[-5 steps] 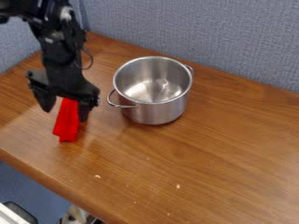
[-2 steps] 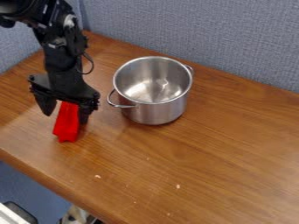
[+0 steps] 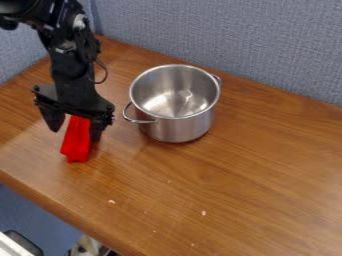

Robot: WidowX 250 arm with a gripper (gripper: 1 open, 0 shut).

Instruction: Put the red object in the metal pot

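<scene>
I should next grab the red object by its top end (image 3: 78, 124) with my gripper, and then it can go in the metal pot (image 3: 175, 102).
The red object (image 3: 80, 141) stands on the wooden table (image 3: 201, 190) at the left, a bright red block leaning slightly. My gripper (image 3: 76, 118) hangs pointing down right over its upper end, open, with one black finger (image 3: 50, 112) on the left and the other on the right of the block's top. The fingers straddle the block without pressing it. The metal pot (image 3: 175, 102) sits to the right of the block, shiny and empty, one loop handle facing the gripper.
A grey-blue wall (image 3: 254, 40) runs behind the table. The table's front edge runs diagonally across the lower left, with the floor below it.
</scene>
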